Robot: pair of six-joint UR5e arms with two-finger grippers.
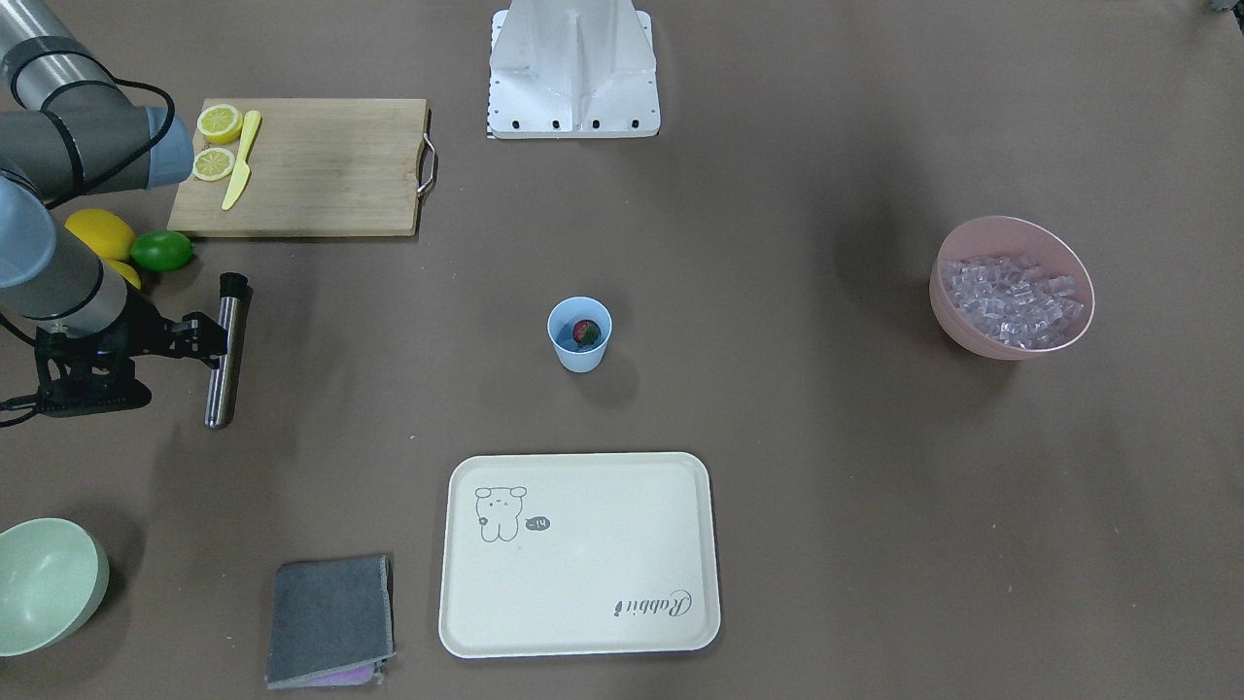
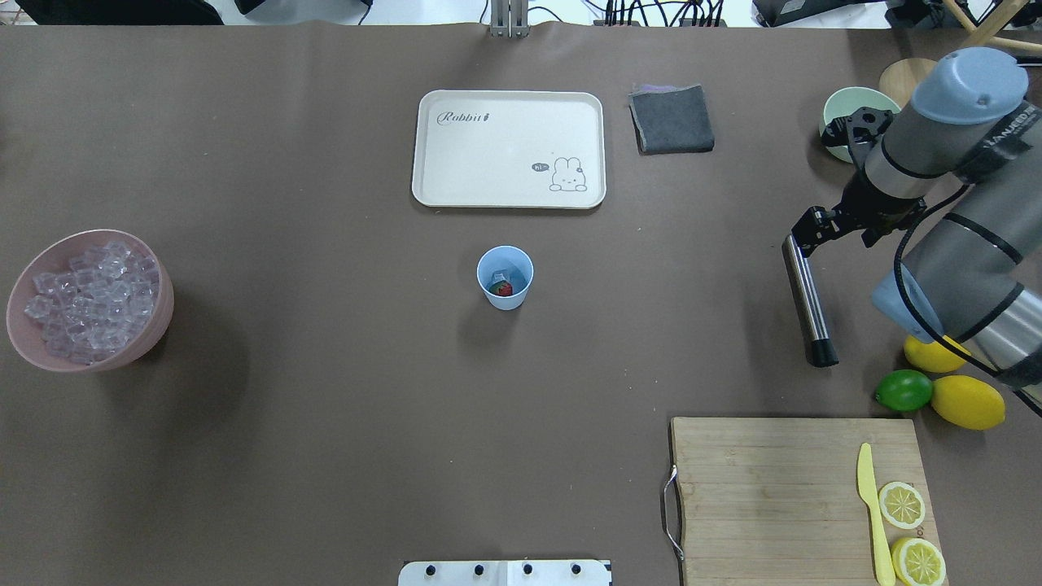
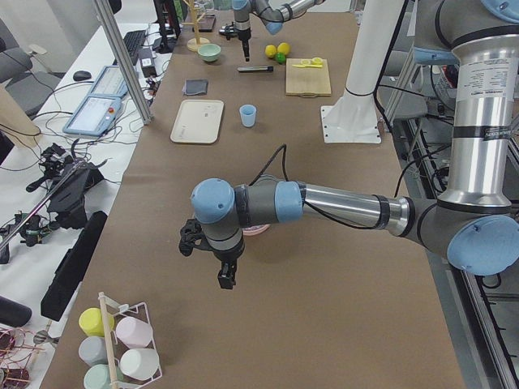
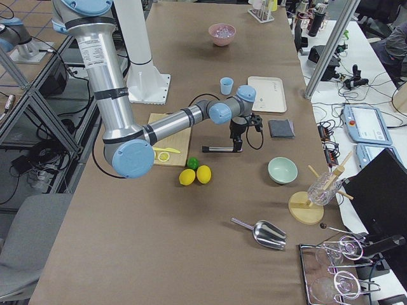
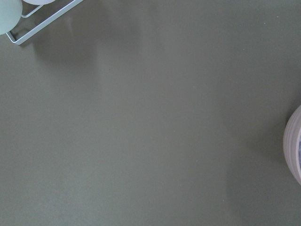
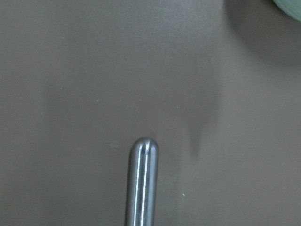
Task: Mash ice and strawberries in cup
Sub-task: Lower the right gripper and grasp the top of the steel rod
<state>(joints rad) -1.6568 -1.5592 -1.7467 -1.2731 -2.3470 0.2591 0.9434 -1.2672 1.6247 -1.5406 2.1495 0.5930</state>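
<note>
The muddler's steel handle (image 1: pixel 227 350) is long and runs from the muddler's black head (image 1: pixel 234 285) to its rounded end. My right gripper should grab the muddler by the middle of that handle next.
The light-blue cup (image 1: pixel 579 354) stands upright at the table's middle, also in the overhead view (image 2: pixel 506 298). The red strawberry (image 1: pixel 585 332) lies inside it. The ice (image 1: pixel 1011 299) fills the pink bowl (image 1: pixel 1011 348) on my left side. A steel muddler (image 1: pixel 224 374) lies flat on the table. My right gripper (image 1: pixel 216 338) hovers open over the muddler's rounded end (image 6: pixel 143 179), holding nothing. My left gripper (image 3: pixel 225 275) shows only in the exterior left view, beside the pink bowl and above bare table. I cannot tell whether it is open.
A cream tray (image 1: pixel 579 554) lies beyond the cup. A wooden cutting board (image 1: pixel 321 165) holds two lemon halves and a yellow knife. Whole lemons and a lime (image 1: pixel 160 251) sit under my right arm. A pale green bowl (image 1: pixel 44 583) and grey cloth (image 1: pixel 330 617) lie far right.
</note>
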